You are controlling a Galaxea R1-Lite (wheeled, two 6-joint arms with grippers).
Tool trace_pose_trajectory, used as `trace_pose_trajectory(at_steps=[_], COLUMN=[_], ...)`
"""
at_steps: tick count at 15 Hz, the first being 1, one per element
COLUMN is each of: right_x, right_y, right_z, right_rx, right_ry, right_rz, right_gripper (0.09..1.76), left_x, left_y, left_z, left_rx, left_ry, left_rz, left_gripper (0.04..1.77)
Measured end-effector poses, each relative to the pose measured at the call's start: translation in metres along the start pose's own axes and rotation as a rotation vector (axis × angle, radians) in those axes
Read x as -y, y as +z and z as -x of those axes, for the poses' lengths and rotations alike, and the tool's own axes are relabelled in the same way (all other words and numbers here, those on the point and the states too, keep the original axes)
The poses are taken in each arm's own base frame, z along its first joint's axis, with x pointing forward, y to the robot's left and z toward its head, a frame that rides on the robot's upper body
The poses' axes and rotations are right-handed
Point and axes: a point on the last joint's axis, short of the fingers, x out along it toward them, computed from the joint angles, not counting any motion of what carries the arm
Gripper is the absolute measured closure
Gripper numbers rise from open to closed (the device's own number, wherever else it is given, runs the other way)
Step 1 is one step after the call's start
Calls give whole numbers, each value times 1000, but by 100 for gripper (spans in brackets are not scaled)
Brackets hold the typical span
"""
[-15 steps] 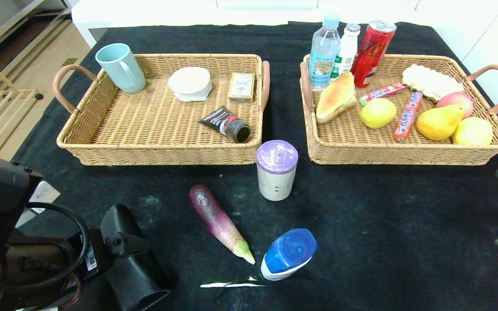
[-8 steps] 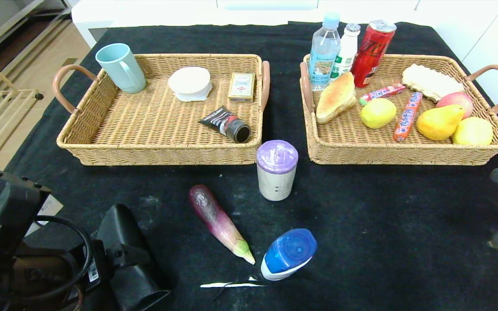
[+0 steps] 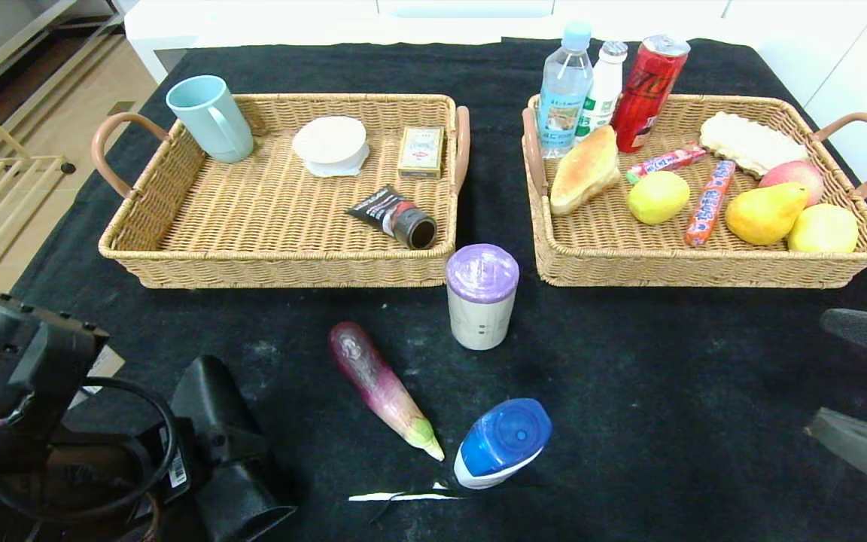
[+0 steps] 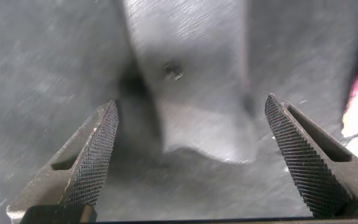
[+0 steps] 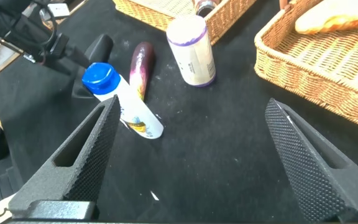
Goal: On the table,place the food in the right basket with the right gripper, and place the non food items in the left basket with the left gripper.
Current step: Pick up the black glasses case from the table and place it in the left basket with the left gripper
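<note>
Next, my left gripper grips the non-food black case by its snap-button end to put the case in the left basket.
A purple eggplant (image 3: 384,388) lies on the table (image 3: 629,361) in front of the baskets. Beside it stand a beige cup with a purple lid (image 3: 482,296) and a white bottle with a blue cap (image 3: 501,443). The black curved case (image 3: 226,452) rests at the front left. My left gripper (image 4: 191,155) hovers open just over the case (image 4: 191,93), its fingers either side without touching. My right gripper (image 3: 862,391) is open over bare cloth at the right edge, apart from the bottle (image 5: 123,102). A croissant (image 3: 585,169) and a lemon (image 3: 658,197) lie in the right basket (image 3: 704,271).
The left basket (image 3: 275,271) holds a blue mug (image 3: 210,118), a white round lid (image 3: 330,144), a small box (image 3: 421,151) and a black tube (image 3: 396,216). The right basket also holds fruit, candy sticks, two bottles and a red can (image 3: 648,90). A white scrap (image 3: 403,495) lies near the front edge.
My left arm has shifted a little to the right, toward the case. My right gripper's fingers have come further into view from the right edge. The objects have not moved.
</note>
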Motion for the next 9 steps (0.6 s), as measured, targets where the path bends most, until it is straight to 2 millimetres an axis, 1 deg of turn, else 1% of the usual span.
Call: trace_pose_trajectory(at_steps=[9], right_x=[0], right_y=[-5], right_z=[-4], right_rx=[-22], right_ry=[7], right_rz=[-8], right_gripper=[15], left_x=[-2], left_y=[-4], left_z=[-14], left_rx=[-19], left_ry=[28], left_rz=[-3], left_gripper=[9])
